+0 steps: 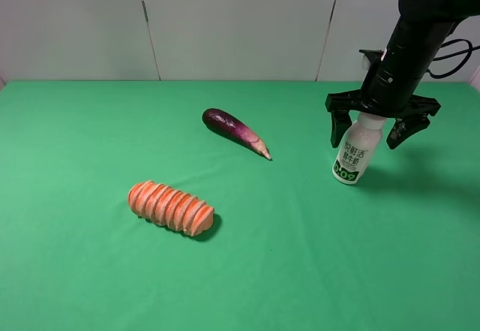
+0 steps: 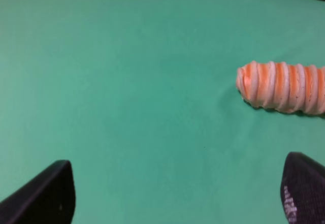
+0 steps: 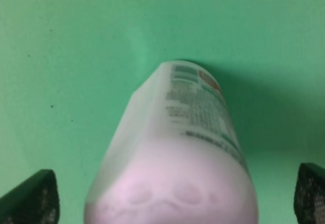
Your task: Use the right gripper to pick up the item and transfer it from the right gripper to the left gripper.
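The white drink bottle's green-black banded base [image 1: 347, 172] should stay free for my left gripper, so I will next grab the bottle with my right gripper by its end with the cap [image 1: 370, 121].
The white drink bottle [image 1: 355, 153] stands upright on the green cloth at the right, with dark lettering and a green-black band near its base. My right gripper [image 1: 370, 130] hangs right above it, open, with one finger on each side of the bottle's top. The right wrist view shows the bottle [image 3: 177, 153] close up between the two wide-apart fingertips [image 3: 33, 198]; they are apart from it. My left gripper [image 2: 177, 198] is open and empty over bare cloth; it is out of the exterior high view.
A purple eggplant [image 1: 234, 130] lies mid-table, left of the bottle. A ridged orange bread loaf [image 1: 171, 208] lies nearer the front left and also shows in the left wrist view [image 2: 282, 88]. A pale wall [image 1: 225, 23] runs along the back edge.
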You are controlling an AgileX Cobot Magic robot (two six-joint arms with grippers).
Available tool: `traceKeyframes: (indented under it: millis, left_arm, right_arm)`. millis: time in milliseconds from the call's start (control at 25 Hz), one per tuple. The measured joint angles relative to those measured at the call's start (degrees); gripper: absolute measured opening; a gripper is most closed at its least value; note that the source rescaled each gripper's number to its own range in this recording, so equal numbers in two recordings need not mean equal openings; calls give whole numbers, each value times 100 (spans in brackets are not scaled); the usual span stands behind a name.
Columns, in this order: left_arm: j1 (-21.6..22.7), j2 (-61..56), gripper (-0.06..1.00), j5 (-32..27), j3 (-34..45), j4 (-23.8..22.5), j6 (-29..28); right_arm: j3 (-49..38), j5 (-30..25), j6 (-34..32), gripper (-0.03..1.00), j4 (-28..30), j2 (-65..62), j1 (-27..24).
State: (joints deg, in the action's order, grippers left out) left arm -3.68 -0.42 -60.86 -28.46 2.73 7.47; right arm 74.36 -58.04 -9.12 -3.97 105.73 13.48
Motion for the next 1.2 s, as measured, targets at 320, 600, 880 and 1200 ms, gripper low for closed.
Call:
traceKeyframes:
  millis: [320,600,880,1200]
  left_arm:
    - [0,0,56,0,0,0,0]
    - [0,0,56,0,0,0,0]
    - [0,0,56,0,0,0,0]
    - [0,0,56,0,0,0,0]
  right_arm:
    - [0,-40,-35,0,-6,0,0]
    - [0,-34,-21,0,-6,0,0]
    - [0,-34,50,0,0,0,0]
    - [-18,147,513,0,-243,-571,0]
